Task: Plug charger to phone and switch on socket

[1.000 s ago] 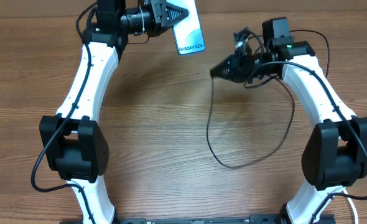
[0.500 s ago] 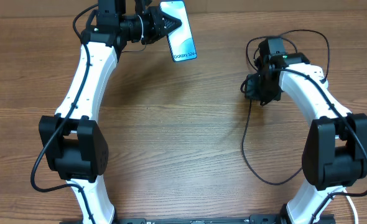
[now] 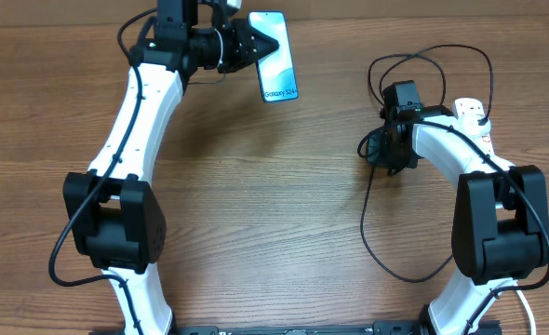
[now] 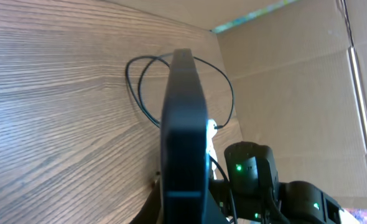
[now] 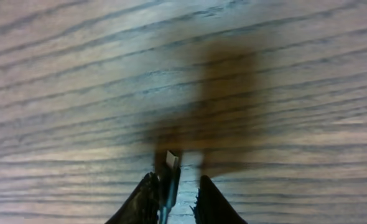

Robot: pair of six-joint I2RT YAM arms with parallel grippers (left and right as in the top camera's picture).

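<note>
My right gripper is to pick up the charger next, just behind its connector tip (image 5: 169, 186), so that the metal end stays free to plug into the phone.
My left gripper (image 3: 261, 45) is shut on the phone (image 3: 277, 58) and holds it above the table at the far middle, with its blue screen and dark text facing up. In the left wrist view the phone (image 4: 185, 118) shows edge-on between the fingers. My right gripper (image 3: 382, 149) points down at the table, left of the white socket (image 3: 474, 113). In the right wrist view its jaws (image 5: 178, 186) are slightly apart. The charger's connector tip (image 5: 170, 163) lies against the left finger (image 5: 147, 199), with a gap to the right finger. The black cable (image 3: 366, 233) trails toward me and loops back.
More black cable loops (image 3: 433, 51) lie at the far right by the socket, and also show in the left wrist view (image 4: 134, 93). A cardboard wall (image 4: 295, 74) stands behind the table. My right arm (image 4: 252, 174) shows in the left wrist view.
My right gripper has moved from the middle to the right and down toward the table, dragging the cable with it. My left gripper shifted the phone slightly at the far edge.
</note>
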